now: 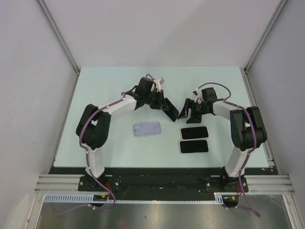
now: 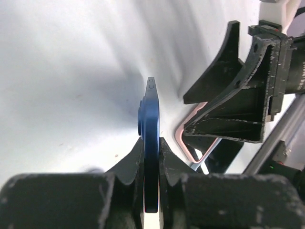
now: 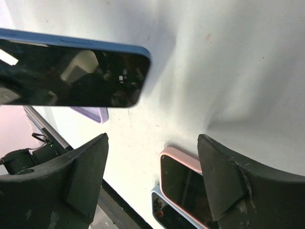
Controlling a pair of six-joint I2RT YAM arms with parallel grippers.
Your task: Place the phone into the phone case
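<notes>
My right gripper grabs the blue phone by its uncovered end (image 1: 174, 115) (image 3: 127, 78) next, since my left gripper holds the opposite end, which needs to be free to enter the lavender case.
A blue phone (image 2: 151, 124) with a dark screen (image 3: 71, 71) is held edge-on above the table, and my left gripper (image 2: 151, 150) is shut on it. In the top view the gripper (image 1: 167, 108) hangs over the table's middle. My right gripper (image 3: 152, 143) faces it a short way off, also seen at the gripper (image 1: 189, 112) in the top view. It is open, with nothing between its fingers, and does not touch the phone. The empty lavender phone case (image 1: 147, 129) lies flat on the table near the left arm, and its corner (image 3: 93, 114) shows under the phone.
A dark-screened phone in a pink case (image 1: 194, 132) and another in a light blue case (image 1: 194, 146) lie side by side below my right gripper. The pale table (image 1: 109, 86) ends at metal rails on both sides.
</notes>
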